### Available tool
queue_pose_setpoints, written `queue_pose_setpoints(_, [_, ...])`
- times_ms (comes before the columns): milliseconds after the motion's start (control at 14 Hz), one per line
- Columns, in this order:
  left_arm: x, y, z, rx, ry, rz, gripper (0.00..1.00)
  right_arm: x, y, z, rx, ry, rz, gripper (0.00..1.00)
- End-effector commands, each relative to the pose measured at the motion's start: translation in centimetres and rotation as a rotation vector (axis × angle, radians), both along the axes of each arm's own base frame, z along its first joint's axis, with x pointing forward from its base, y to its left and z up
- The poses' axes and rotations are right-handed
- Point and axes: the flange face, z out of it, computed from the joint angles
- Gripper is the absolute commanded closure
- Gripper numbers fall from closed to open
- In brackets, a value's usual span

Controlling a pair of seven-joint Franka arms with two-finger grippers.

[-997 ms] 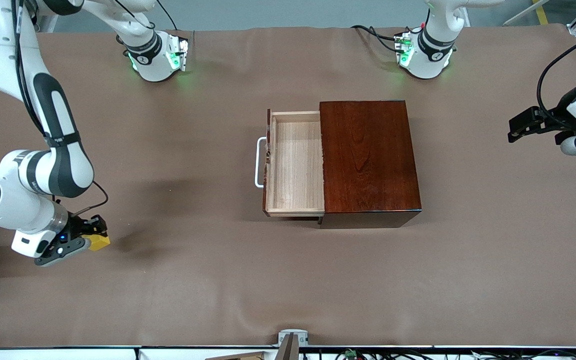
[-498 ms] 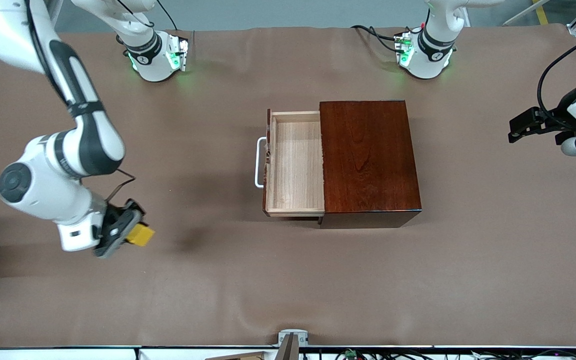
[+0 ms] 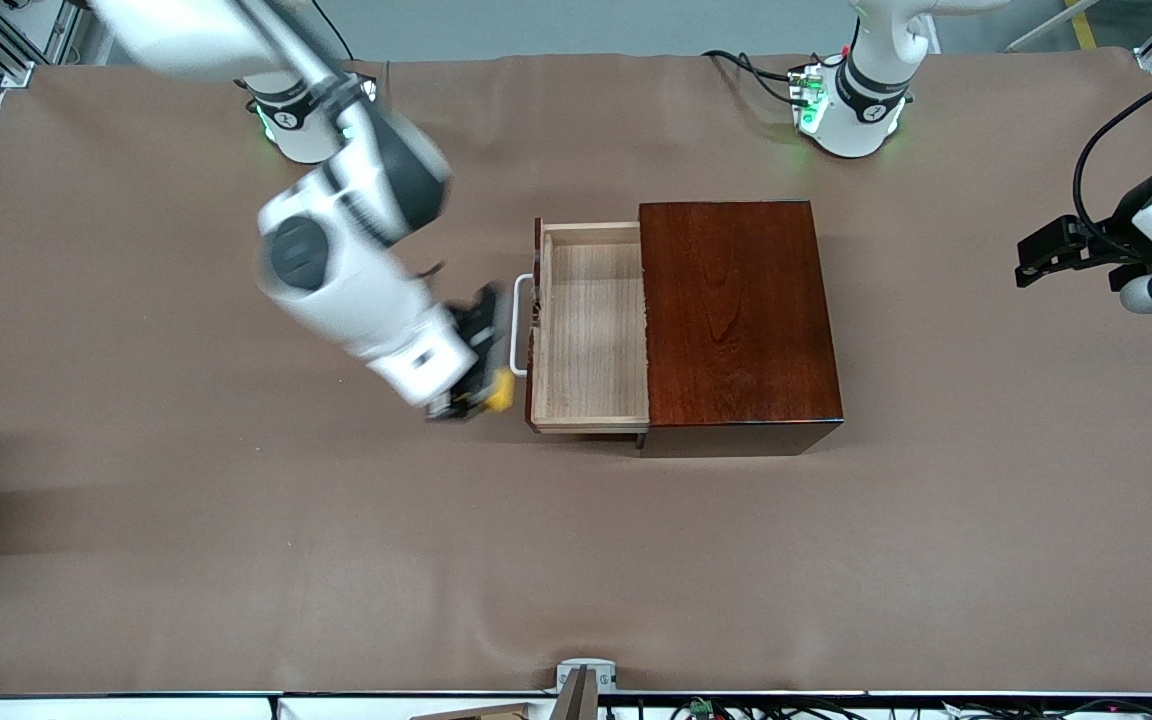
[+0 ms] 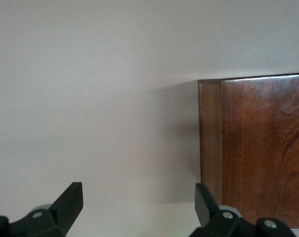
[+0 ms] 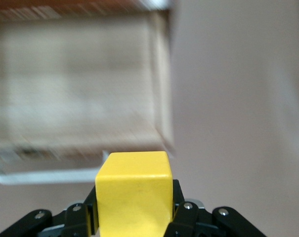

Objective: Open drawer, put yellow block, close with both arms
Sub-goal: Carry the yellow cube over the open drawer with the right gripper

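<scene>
The yellow block [image 5: 133, 195] still hangs short of the pale tray, so it is too early to release. My right gripper now moves the block toward the tray.
The drawer [image 3: 591, 325] stands pulled out of the dark mahogany box [image 3: 736, 315], its pale tray bare inside, its white handle [image 3: 519, 325] toward the right arm's end. My right gripper [image 3: 486, 395] is shut on the yellow block [image 3: 502, 393] and hangs over the table just in front of the drawer, by the handle. The right wrist view shows the block [image 5: 133, 192] between the fingers of that gripper [image 5: 133, 217], with the tray [image 5: 75, 84] ahead. My left gripper [image 3: 1046, 255] waits open over the left arm's end of the table; in its wrist view the gripper [image 4: 138, 202] holds nothing, and the box [image 4: 258, 148] lies ahead.
A brown cloth [image 3: 236, 560] covers the table. Both green-lit arm bases [image 3: 311, 115] [image 3: 851, 110] stand along the edge farthest from the front camera, with cables [image 3: 756, 70] beside the left one. A small grey fitting [image 3: 584, 675] sits at the nearest edge.
My right arm has lifted the yellow block off the table at its end and swung it across to the drawer's front. The left arm and the drawer have not moved.
</scene>
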Motion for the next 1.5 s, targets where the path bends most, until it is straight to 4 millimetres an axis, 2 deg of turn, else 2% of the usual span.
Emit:
queue_pose_setpoints(0, [0.1,0.0,-0.2,-0.010,-0.012,-0.007,0.00,-3.0,4.8,-0.1,-0.030,-0.007,0.073,0.96])
queue_pose_setpoints(71, [0.0,0.1,-0.2,-0.009,-0.012,-0.005,0.00,-3.8,5.9,-1.4,-0.066,-0.017,0.111,0.96])
queue_pose_setpoints(214, [0.2,0.3,-0.5,-0.011,-0.009,-0.001,0.00,-6.6,9.4,-4.8,-0.122,-0.013,0.167,0.93])
queue_pose_setpoints(356, [0.2,0.3,-0.4,-0.011,-0.010,-0.001,0.00,-7.1,10.5,-8.9,-0.186,-0.005,0.117,0.93])
queue_pose_setpoints(498, [0.2,0.4,-0.4,-0.011,-0.010,0.001,0.00,-7.9,11.5,-10.0,-0.190,-0.006,0.097,0.92])
queue_pose_setpoints(570, [0.2,0.3,-0.4,-0.011,-0.009,0.000,0.00,-8.3,11.9,-10.0,-0.190,-0.004,0.096,0.85])
queue_pose_setpoints(712, [0.2,0.3,-0.4,-0.011,-0.010,-0.001,0.00,-8.2,11.8,-9.9,-0.188,-0.001,0.079,0.00])
queue_pose_setpoints(926, [0.2,0.3,-0.5,-0.012,-0.010,-0.001,0.00,-7.4,11.3,-8.3,-0.172,-0.003,0.049,0.00])
queue_pose_setpoints(1068, [0.3,0.3,-0.4,-0.012,-0.013,-0.001,0.00,-7.2,10.1,-4.6,-0.187,-0.011,0.009,0.00])
queue_pose_setpoints(1211, [0.3,0.2,-0.5,-0.014,-0.012,-0.001,0.00,-5.7,7.1,-1.2,-0.209,0.000,-0.118,0.00])
queue_pose_setpoints(1424, [0.3,-0.3,-0.2,-0.016,-0.018,-0.008,0.00,-2.4,0.6,3.0,-0.240,0.019,-0.313,0.00])
